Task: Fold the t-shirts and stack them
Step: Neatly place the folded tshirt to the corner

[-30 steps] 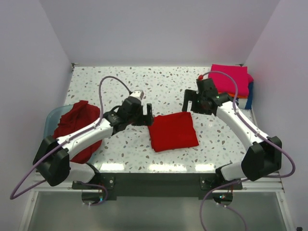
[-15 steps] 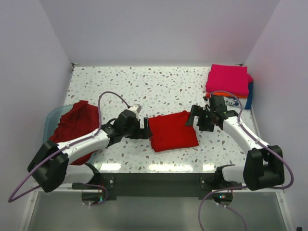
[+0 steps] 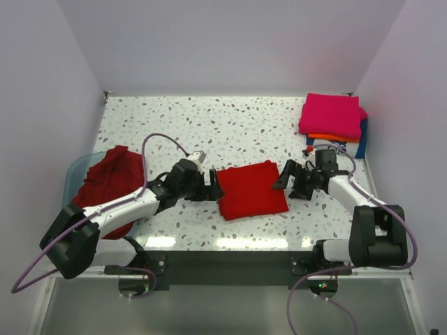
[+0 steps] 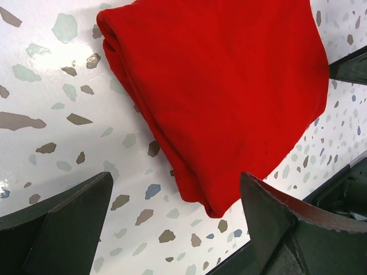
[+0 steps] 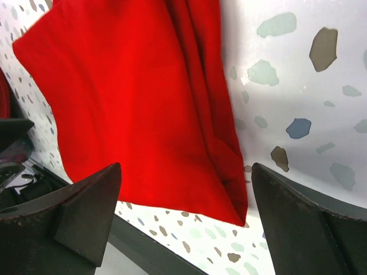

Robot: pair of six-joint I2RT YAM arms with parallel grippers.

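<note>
My right gripper needs to stack the folded red t-shirt [image 3: 251,190] on the magenta t-shirt, so it should next grab that red t-shirt by its folded edge, with the layers together.
A folded red t-shirt [image 3: 251,190] lies flat near the middle of the speckled table [image 3: 230,129]. My left gripper [image 3: 214,187] sits low at its left edge, open, with the shirt's corner [image 4: 218,97] between the spread fingers [image 4: 69,223]. My right gripper [image 3: 286,183] sits low at the right edge, open too, and the shirt's folded edge [image 5: 132,97] lies in front of its wide fingers [image 5: 304,217]. Neither holds cloth. A stack of folded t-shirts [image 3: 332,115], magenta on top, stands at the back right.
A teal tub [image 3: 75,171] at the left table edge holds a crumpled red shirt [image 3: 108,183]. Orange [image 3: 327,137] and blue-printed layers show under the magenta shirt. Walls close in the back and both sides. The table's front edge [image 3: 251,241] runs just below the folded shirt.
Both arms have come down toward the folded red shirt: the left gripper to its left edge, the right gripper from near its back right corner down to its right edge. The shirt has not moved.
</note>
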